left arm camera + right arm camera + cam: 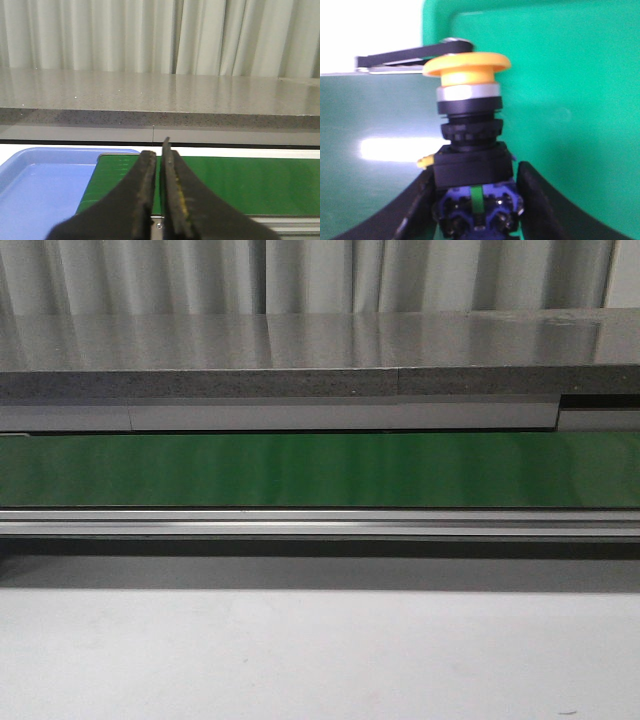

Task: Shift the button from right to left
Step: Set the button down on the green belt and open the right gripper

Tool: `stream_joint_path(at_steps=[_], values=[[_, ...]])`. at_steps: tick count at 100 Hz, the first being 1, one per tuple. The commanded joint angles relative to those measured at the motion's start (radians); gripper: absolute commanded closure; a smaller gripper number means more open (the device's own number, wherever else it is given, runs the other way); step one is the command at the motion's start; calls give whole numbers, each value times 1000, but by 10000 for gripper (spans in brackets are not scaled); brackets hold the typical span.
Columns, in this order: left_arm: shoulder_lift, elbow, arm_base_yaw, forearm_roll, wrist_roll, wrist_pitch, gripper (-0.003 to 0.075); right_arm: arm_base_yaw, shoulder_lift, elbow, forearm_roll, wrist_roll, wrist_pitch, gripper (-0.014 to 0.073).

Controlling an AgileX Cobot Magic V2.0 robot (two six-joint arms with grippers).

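Observation:
The button hangs across the end of the dark green belt, so opening now would miss. My right gripper should keep holding the button and move about 5 cm across, farther over the belt, and about 4 cm down first, then open.
The button shows only in the right wrist view: a yellow-orange mushroom cap, a silver ring, a black blocky body and a blue base with a small green mark. My right gripper is shut on its base, one black finger on each side, and holds it cap outward in front of a bright green tray. My left gripper is shut and empty, above the left end of the green belt. Neither gripper nor the button shows in the front view.
A blue tray lies just beyond the belt's left end. The green belt runs across the front view, with a metal rail in front and a grey stone counter behind. A black bar lies beside the green tray.

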Motion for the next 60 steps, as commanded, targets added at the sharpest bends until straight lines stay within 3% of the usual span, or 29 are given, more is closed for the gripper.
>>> stream_joint_path(at_steps=[1,24,60], values=[[-36,41,-7,-9,-10,-81,715,33,-62,-30,40,-8,9,358],[-36,41,-7,-9,-10,-81,715,106,-54,-17,-41,56,34,358],[-36,41,-7,-9,-10,-81,715,112,-42,82,-56,60,-44,358]])
